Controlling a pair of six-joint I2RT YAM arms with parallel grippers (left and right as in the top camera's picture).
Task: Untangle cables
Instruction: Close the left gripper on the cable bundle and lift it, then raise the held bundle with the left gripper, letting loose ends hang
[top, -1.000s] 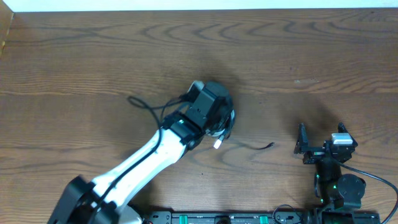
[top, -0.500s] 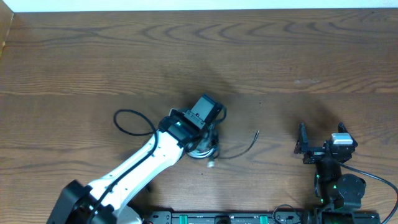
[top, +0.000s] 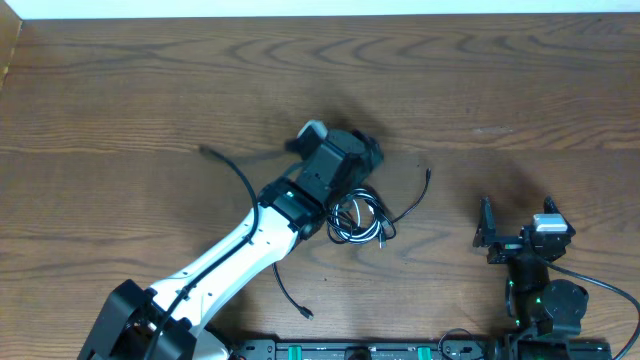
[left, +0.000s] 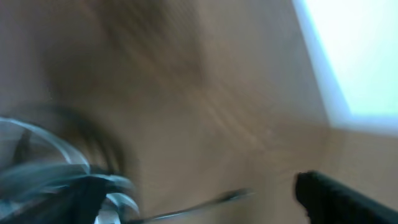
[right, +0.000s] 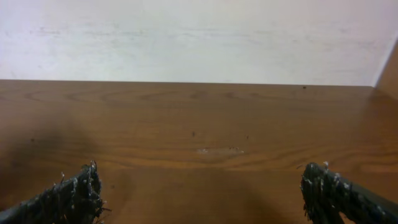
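I need to reach the coil (left: 43, 177) of cords with my left gripper and grab its bundled loops. The ends then stay free to hang, and my right gripper should go to a loose end later, to pull it out of the loops.
The cables lie loose on the wooden table. A small coil of black and white cords (top: 358, 218) rests just to the near right of my left gripper (top: 350, 160). One black end (top: 425, 178) reaches right from it. Another black cord (top: 243, 180) comes out from under the left arm to a plug (top: 306, 314) near the front. The left wrist view is blurred. It shows the coil (left: 43, 177) at the left and a thin strand (left: 205, 202) between the wide-apart jaws of my left gripper (left: 196, 202), which is open. My right gripper (right: 202, 199) (top: 485, 225) is open and holds nothing.
The table's far edge meets a white wall (right: 199, 37). The right arm's base (top: 545, 300) sits at the front right, with the mounting rail (top: 350, 350) along the front edge.
My left gripper has opened and let the bundle go. The coil now lies on the table and the cords have spread out. The left arm has stayed about where it was. The right arm is still.
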